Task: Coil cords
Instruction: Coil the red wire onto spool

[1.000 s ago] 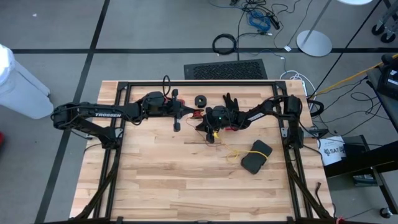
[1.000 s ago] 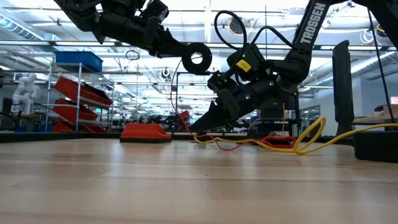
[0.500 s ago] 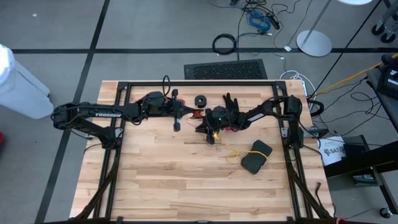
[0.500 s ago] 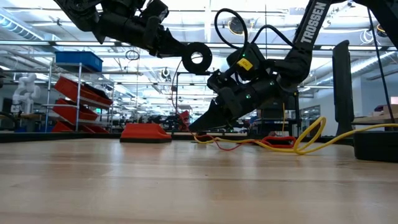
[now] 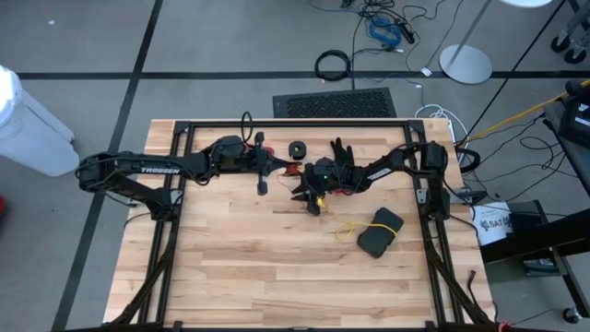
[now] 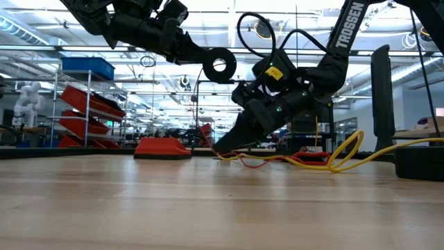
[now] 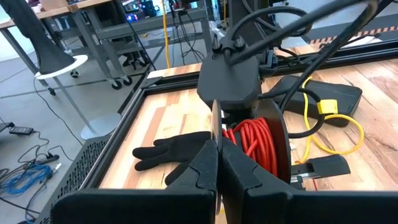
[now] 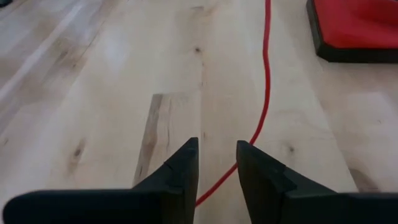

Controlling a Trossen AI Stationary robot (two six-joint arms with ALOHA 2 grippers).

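I need to coil the red cord next, so I should grab it with my right gripper by its loose length (image 8: 233, 168).
My left gripper (image 5: 274, 167) (image 7: 219, 163) is shut on a small black reel (image 6: 219, 66) wound with red cord (image 7: 255, 142), held high over the table's far middle. From the reel the red cord (image 8: 264, 93) runs down onto the table and passes between the fingers of my right gripper (image 8: 217, 163) (image 6: 229, 144), which is open, tipped down with its tips close to the wood. Whether those fingers touch the cord I cannot tell. A yellow cord (image 5: 346, 227) (image 6: 347, 151) lies loose on the table to the right. A second black reel (image 5: 297, 149) lies near the far edge. My left gripper pinches the reel's thin flange at its rim (image 7: 216, 127) between its two fingers. The fingers come nearly level from the table's left. The reel stands on edge, lifted clear of the table, with the red coil beside the fingers.
A black glove (image 5: 343, 150) (image 7: 174, 152) lies flat near the far edge. A black pouch (image 5: 380, 231) sits at the right. A red pad with a black rim (image 8: 354, 28) (image 6: 163, 147) lies beyond my right gripper. The near half of the table (image 5: 277, 286) is bare wood.
My right gripper has opened while staying low over the red cord; in the low view its fingers stand wider apart than before. The reel and the cords lie as they did.
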